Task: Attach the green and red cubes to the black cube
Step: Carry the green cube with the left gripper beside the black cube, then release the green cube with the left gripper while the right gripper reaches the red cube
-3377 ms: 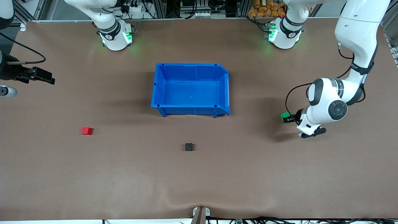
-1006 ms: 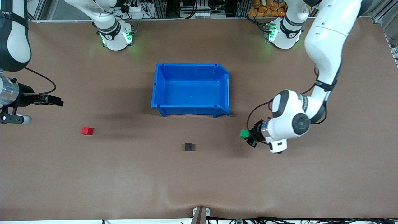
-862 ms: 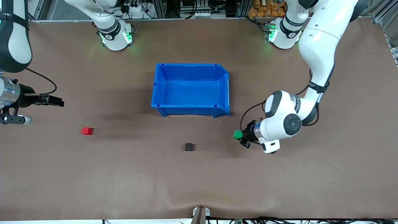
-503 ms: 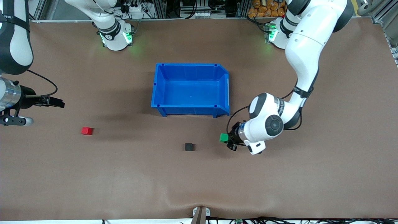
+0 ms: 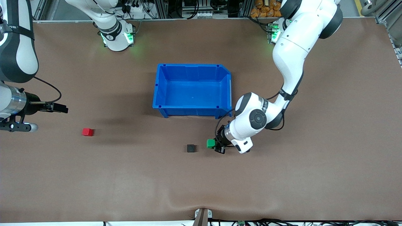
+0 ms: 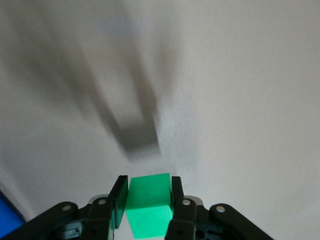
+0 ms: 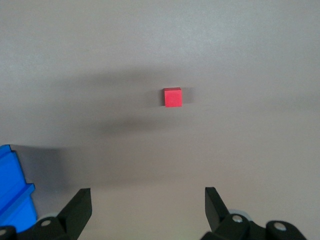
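Note:
The green cube stays held in my left gripper for now, and I should move it about 5 cm across toward the black cube's side (image 5: 194, 148) and lower it about 4 cm before letting go. In the front view, the green cube (image 5: 210, 143) hangs short of the black cube.
The black cube (image 5: 190, 148) sits on the brown table, nearer the front camera than the blue bin (image 5: 192, 90). My left gripper (image 5: 213, 145) is shut on the green cube (image 5: 210, 143) and holds it just beside the black cube, toward the left arm's end. In the left wrist view the green cube (image 6: 148, 205) sits between the fingers (image 6: 118, 201), and the gripper's shadow shows blurred (image 6: 136, 131) ahead of it. The red cube (image 5: 87, 132) lies toward the right arm's end. My right gripper (image 5: 59, 108) is open over the table near it; the right wrist view shows the red cube (image 7: 172, 97) ahead.
The blue bin stands empty at the table's middle, and a corner of it shows in the right wrist view (image 7: 14, 192). A bracket (image 5: 202, 216) sits at the table's front edge.
My left arm has carried the green cube from the left arm's end of the table to just beside the black cube. My right gripper has drifted slightly toward the red cube.

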You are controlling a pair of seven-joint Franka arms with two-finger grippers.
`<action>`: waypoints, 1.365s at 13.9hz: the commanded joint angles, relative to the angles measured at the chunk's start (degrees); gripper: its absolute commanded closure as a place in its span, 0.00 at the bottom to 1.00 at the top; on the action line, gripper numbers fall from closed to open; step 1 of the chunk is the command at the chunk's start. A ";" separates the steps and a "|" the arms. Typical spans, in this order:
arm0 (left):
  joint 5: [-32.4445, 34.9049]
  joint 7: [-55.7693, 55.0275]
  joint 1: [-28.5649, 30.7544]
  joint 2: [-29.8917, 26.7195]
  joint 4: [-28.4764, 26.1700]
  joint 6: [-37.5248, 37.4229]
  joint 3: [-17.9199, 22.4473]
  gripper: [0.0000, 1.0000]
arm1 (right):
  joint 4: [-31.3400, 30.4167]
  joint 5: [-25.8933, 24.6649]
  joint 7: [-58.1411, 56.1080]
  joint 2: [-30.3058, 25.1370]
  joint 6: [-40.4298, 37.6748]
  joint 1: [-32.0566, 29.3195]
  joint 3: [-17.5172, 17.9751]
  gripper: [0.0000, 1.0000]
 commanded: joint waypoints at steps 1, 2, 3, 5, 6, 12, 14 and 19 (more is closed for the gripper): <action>-0.80 -2.24 -2.28 3.74 4.48 2.64 0.81 1.00 | -0.42 0.72 -0.41 0.00 0.47 -0.74 0.37 0.00; -0.80 -1.99 -2.90 4.53 4.75 3.35 0.90 1.00 | -0.59 0.72 -0.41 0.00 0.91 -0.74 0.37 0.00; -0.72 -2.25 -3.51 5.67 5.97 4.23 0.90 1.00 | -1.03 0.72 -0.41 0.00 1.17 -0.74 0.37 0.00; -0.80 -2.34 -4.31 6.81 7.47 4.50 1.60 1.00 | -1.73 0.72 -0.41 0.61 2.83 -0.74 0.37 0.00; -0.80 -2.51 -4.74 7.34 8.35 4.50 1.61 1.00 | -1.82 0.72 -0.41 1.14 2.84 -0.65 0.37 0.00; -0.80 -3.73 -5.01 9.54 9.94 7.05 1.78 1.00 | -1.82 0.46 -0.41 2.55 3.37 -0.74 0.37 0.00; -0.80 -4.53 -5.01 9.89 9.94 7.66 1.78 1.00 | -1.82 0.28 -0.41 3.07 3.98 -0.83 0.37 0.00; -0.80 -4.45 -5.19 10.16 9.85 7.93 1.96 1.00 | -1.82 0.19 -0.41 6.58 7.23 -1.62 0.37 0.00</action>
